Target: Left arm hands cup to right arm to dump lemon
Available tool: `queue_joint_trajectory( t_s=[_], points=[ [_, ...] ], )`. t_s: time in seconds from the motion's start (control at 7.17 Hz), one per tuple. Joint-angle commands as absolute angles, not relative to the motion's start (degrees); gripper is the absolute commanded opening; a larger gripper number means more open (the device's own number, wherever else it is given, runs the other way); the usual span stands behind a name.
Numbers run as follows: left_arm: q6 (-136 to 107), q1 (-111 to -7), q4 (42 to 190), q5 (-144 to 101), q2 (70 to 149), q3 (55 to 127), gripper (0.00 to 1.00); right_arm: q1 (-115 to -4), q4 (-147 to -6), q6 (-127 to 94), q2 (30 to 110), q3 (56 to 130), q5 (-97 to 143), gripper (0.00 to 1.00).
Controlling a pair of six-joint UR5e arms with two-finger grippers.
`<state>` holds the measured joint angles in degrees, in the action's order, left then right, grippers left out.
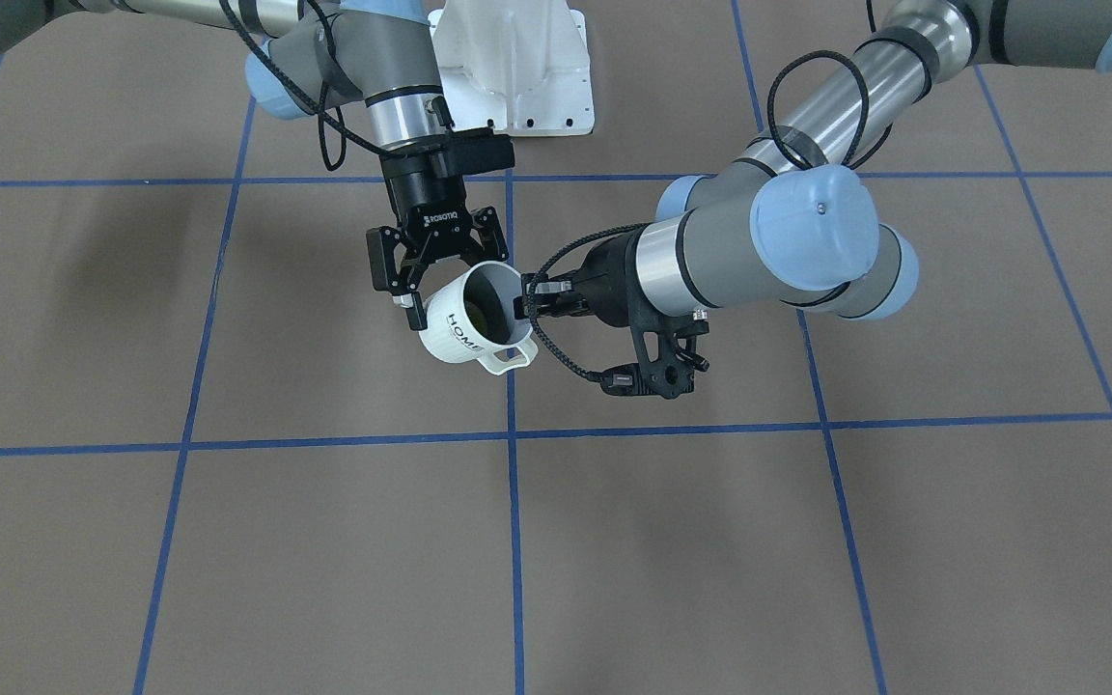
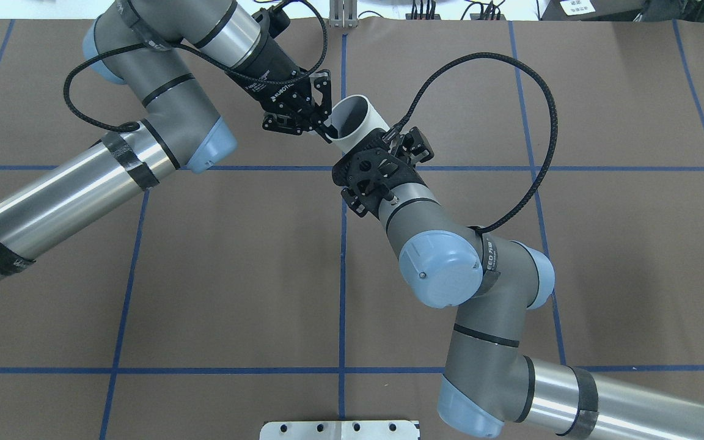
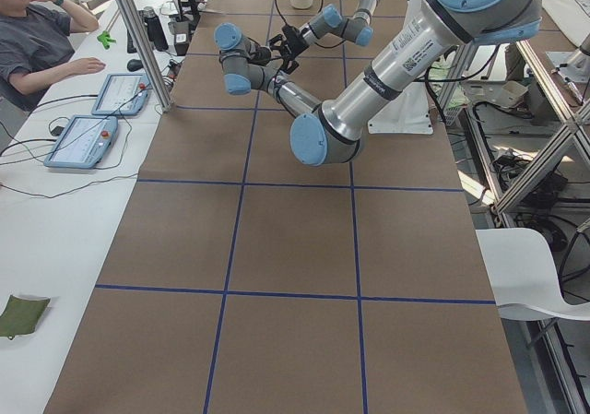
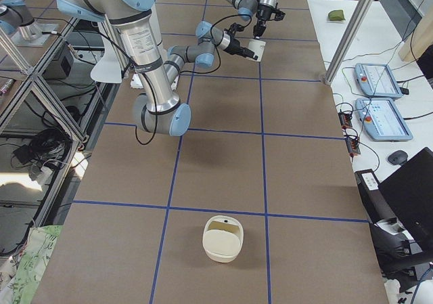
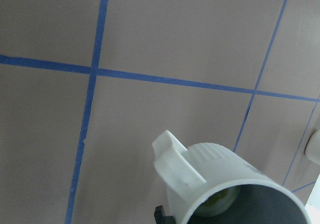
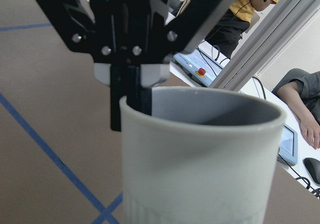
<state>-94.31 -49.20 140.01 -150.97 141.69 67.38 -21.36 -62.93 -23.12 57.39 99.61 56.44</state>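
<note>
My right gripper takes it by its lower body (image 1: pixel 459 335) next, which leaves the cup's opening (image 1: pixel 489 301) free to dump the lemon.
The white cup (image 1: pixel 459 333) with black "HOME" lettering hangs tilted above the table, handle toward the operators' side. A yellow lemon (image 1: pixel 476 311) lies inside and also shows in the left wrist view (image 5: pixel 215 205). My left gripper (image 1: pixel 522 307) is shut on the cup's rim; the right wrist view shows its fingers (image 6: pixel 131 92) pinching the rim. My right gripper (image 1: pixel 450 285) is part open, and its jaws hold the cup's body from the side. In the overhead view the cup (image 2: pixel 355 119) is partly hidden by my right wrist.
The brown table carries a blue tape grid (image 1: pixel 511 434). The white robot base plate (image 1: pixel 513 68) is at the robot's side. A cream container (image 4: pixel 222 238) stands on the table toward the robot's right end. An operator (image 3: pixel 37 41) sits beside the table.
</note>
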Motion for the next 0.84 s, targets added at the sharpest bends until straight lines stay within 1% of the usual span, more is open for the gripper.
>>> queue_joint_trajectory(
  t_s=[0.0, 0.42, 0.56, 0.7],
  points=[
    [-94.31, -49.13, 140.01, -150.91, 141.59, 67.32, 0.0, -21.36, -62.93, -23.12, 57.39, 99.58, 56.43, 1.0],
    [-94.31, -49.04, 140.1, -150.91, 141.77, 67.41, 0.0, -21.36, -62.93, -23.12, 57.39, 99.58, 56.43, 1.0],
    [-94.31, -49.04, 140.1, -151.0, 141.77, 67.41, 0.0, -21.36, -62.93, -23.2, 57.22, 99.58, 56.43, 0.98],
    [-94.31, -49.13, 140.1, -151.08, 141.77, 67.41, 0.0, -21.36, -63.02, -23.9, 56.78, 99.58, 56.51, 0.71]
  ],
)
